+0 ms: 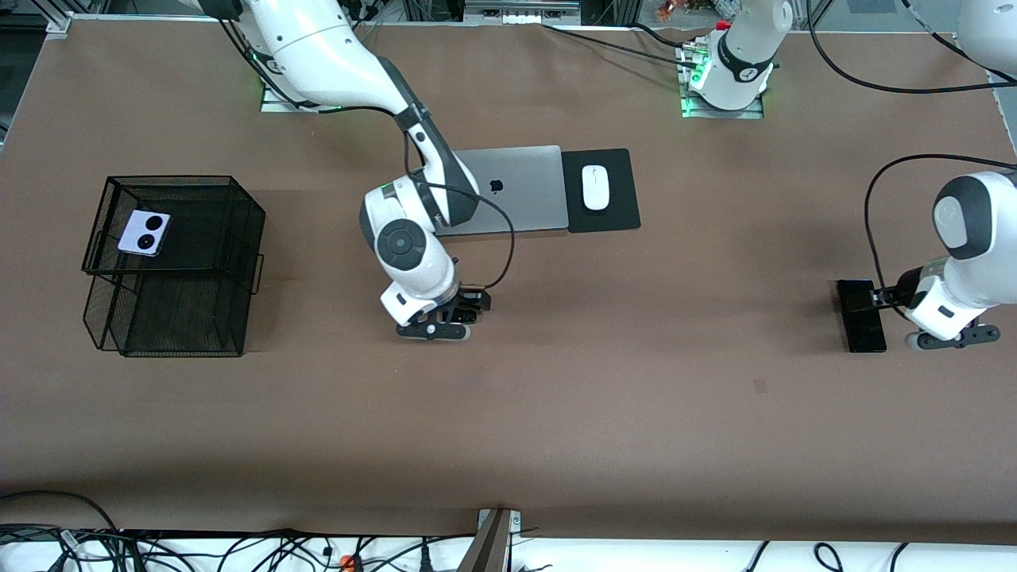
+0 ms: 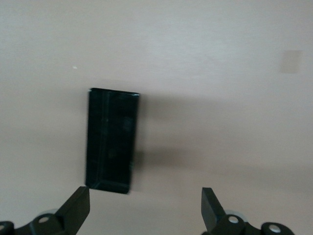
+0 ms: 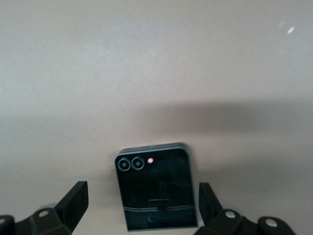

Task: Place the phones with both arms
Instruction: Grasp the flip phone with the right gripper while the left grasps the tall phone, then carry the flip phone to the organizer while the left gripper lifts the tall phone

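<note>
The small black phone (image 3: 156, 193) needs to go on the black mesh basket, so my right gripper will pick it up by its side edges next.
The lavender phone (image 1: 145, 233) lies on top of the black mesh basket (image 1: 230, 238) at the right arm's end of the table. My right gripper (image 1: 474, 303) is open, low over the table's middle. The small squarish black phone (image 3: 156, 193) lies flat between its fingers (image 3: 73, 200), apart from both; in the front view the hand hides it. The long black slab (image 1: 862, 315) lies at the left arm's end. My left gripper (image 1: 883, 298) is open just beside it. In the left wrist view the slab (image 2: 111, 139) lies ahead of the gap between the fingers, nearer the left one.
A shut silver laptop (image 1: 516, 191) lies between the arms' bases, with a white mouse (image 1: 594, 187) on a black pad (image 1: 620, 214) beside it. A small tape mark (image 1: 760, 386) is on the brown table, nearer the front camera than the slab.
</note>
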Available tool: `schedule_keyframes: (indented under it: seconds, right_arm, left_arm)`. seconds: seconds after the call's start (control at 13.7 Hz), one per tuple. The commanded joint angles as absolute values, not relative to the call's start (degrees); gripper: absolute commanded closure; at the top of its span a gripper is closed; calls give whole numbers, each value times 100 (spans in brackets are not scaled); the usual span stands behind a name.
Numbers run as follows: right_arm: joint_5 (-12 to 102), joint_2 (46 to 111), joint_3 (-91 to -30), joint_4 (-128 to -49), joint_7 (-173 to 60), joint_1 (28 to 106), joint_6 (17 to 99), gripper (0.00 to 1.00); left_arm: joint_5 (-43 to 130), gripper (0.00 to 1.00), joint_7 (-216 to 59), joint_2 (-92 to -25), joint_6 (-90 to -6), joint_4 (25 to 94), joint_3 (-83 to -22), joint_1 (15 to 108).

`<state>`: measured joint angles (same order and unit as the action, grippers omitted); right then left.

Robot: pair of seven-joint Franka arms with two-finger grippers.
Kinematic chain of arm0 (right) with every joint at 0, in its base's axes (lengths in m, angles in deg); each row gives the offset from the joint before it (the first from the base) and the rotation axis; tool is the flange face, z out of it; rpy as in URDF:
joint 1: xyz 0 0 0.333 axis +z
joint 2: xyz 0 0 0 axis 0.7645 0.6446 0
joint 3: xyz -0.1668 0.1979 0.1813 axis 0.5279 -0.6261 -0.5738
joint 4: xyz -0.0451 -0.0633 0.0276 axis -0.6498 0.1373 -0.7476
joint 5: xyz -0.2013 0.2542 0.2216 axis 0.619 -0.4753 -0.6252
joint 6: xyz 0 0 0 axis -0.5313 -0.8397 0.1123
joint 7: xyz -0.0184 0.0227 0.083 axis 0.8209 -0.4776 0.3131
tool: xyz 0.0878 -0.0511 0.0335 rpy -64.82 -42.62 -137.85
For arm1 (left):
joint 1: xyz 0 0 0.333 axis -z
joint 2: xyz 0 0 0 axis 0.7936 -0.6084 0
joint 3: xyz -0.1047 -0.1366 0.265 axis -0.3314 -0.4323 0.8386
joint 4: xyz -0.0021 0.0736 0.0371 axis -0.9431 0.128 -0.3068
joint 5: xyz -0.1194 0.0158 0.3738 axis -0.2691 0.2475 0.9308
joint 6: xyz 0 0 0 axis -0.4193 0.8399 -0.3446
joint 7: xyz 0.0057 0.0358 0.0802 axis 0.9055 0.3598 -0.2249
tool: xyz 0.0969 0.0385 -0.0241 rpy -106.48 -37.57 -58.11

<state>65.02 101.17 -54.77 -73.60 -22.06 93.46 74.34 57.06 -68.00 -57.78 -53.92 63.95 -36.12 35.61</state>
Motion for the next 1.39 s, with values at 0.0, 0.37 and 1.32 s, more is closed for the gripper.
schedule_keyframes:
  seconds: [0.0,0.37,1.32]
  right_arm:
    - [6735,10271,-5413,-7322,-2011,9468,7457,0]
    - [7316,10288,-5430,-7402,-2002,9547,7457,0]
    - [7352,10009,-5352,-7516,-2143,9645,7212,60]
  left_arm:
    - [5787,0,-6538,-6068,-5955,6465,-3691,3276]
    - [5787,0,-6241,-6657,-6729,6386,-3691,2925]
    - [6209,0,-6213,-6904,-6960,6535,-3682,2976]
